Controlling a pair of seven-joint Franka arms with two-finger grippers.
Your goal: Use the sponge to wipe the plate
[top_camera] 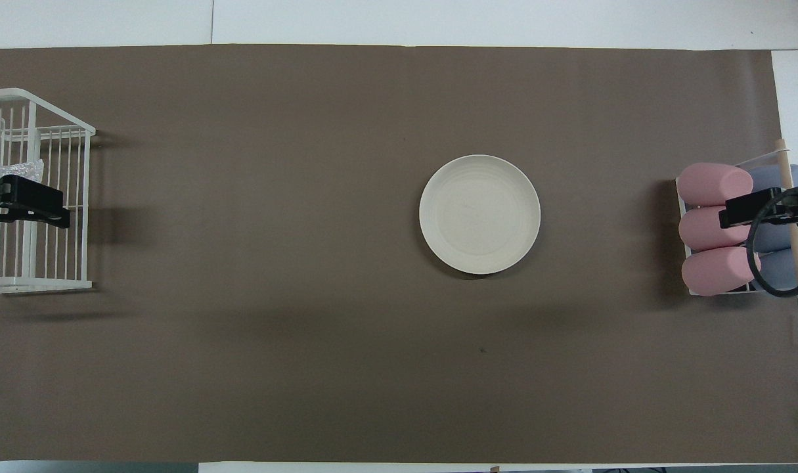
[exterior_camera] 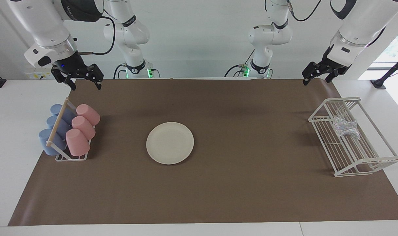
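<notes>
Next, my left gripper should grab the sponge by one flared end to leave the other end free for my right gripper, which will take the sponge over and wipe the plate (top_camera: 479,214).
The cream-white plate (exterior_camera: 170,143) (top_camera: 479,214) lies flat on the brown mat (exterior_camera: 238,190), near the middle of the table and a little toward the right arm's end. The silvery-grey sponge (exterior_camera: 345,127) (top_camera: 8,169) lies inside the white wire rack (exterior_camera: 349,157) (top_camera: 50,284) at the left arm's end. My left gripper (exterior_camera: 316,80) is open and empty, raised high over the wire rack's end of the mat. My right gripper (exterior_camera: 86,86) is open and empty, raised high above the cup rack. Both arms wait.
A cup rack with a wooden bar (exterior_camera: 57,124) stands at the right arm's end. It holds three pink cups (exterior_camera: 82,126) (top_camera: 714,230) and three blue cups (exterior_camera: 56,129) (top_camera: 787,266) standing upside down. White table shows around the mat.
</notes>
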